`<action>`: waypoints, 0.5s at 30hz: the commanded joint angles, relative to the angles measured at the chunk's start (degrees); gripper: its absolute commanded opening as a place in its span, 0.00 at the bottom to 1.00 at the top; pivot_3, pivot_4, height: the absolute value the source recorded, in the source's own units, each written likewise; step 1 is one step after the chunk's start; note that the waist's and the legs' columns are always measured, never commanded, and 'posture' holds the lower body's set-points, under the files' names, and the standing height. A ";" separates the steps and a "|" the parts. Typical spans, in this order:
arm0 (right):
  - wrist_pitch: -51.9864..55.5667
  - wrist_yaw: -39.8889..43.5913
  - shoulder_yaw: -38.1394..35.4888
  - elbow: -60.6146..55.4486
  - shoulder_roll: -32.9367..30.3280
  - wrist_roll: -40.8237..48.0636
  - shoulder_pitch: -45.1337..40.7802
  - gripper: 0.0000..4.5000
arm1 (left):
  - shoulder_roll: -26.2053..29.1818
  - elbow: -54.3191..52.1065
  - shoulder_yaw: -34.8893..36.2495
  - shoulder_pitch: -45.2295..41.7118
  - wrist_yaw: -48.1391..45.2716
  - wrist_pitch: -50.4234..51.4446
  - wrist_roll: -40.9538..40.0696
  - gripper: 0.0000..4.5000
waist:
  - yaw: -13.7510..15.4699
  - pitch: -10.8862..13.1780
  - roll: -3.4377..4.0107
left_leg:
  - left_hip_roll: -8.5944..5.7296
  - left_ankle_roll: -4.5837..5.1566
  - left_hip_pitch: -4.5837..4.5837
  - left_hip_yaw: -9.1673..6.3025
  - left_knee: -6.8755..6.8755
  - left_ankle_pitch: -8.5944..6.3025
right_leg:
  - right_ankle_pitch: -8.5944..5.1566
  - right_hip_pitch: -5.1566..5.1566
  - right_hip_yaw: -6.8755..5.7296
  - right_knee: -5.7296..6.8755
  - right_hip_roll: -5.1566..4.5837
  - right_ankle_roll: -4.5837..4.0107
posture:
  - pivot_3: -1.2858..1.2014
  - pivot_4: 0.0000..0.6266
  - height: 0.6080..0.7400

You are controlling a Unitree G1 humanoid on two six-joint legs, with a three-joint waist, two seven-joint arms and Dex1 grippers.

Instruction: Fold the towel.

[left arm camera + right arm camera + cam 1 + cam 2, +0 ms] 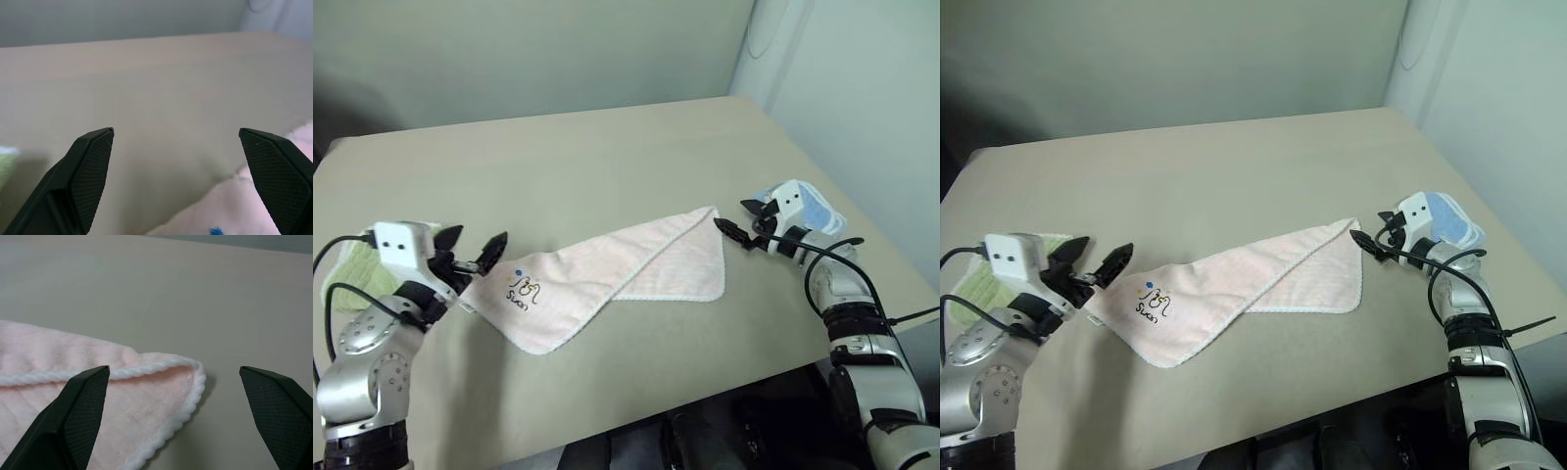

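Observation:
The left gripper grips the pink towel's corner beside the dark lettering next to fold the towel, since it lies flat and slack (592, 272) on the tabletop.
The pale pink towel (607, 279) lies on the tan table (587, 157), folded over on a slant, with white edging and a blue dot with dark lettering (524, 289) at its left corner. My left gripper (480, 240) hovers open just beside that marked corner, nothing between its fingers; in the left wrist view the towel (244, 205) lies by one fingertip. My right gripper (731, 213) stands open at the towel's far right corner; in the right wrist view that corner (161, 396) lies between the spread fingers, untouched.
A folded light green towel (352, 269) sits at the table's left edge behind my left hand. A folded light blue towel (818, 208) lies at the right edge behind my right hand. The table's front edge (636, 406) runs close below the pink towel.

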 commanded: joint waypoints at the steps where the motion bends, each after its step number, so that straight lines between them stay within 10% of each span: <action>1: -3.01 -0.38 -0.05 2.69 -0.53 -1.44 -2.90 1.00 | 1.76 -0.87 -0.74 0.27 -3.31 -2.11 0.91 0.99 | -0.01 0.00 0.00 | 0.00 0.00 0.00 0.00 -0.02 0.00 | 0.00 -0.01 0.00 0.00 0.00 0.00 | 0.52 0.24 1.00; 15: -7.69 0.48 0.19 9.82 0.58 -3.28 -6.87 1.00 | 23.66 -1.63 -3.12 10.82 -40.33 -8.12 1.23 1.00 | -0.05 0.00 0.00 | 0.05 -0.03 -0.13 0.00 -0.28 -0.06 | -0.14 -0.32 -0.02 0.18 0.00 -0.23 | 0.52 0.24 1.00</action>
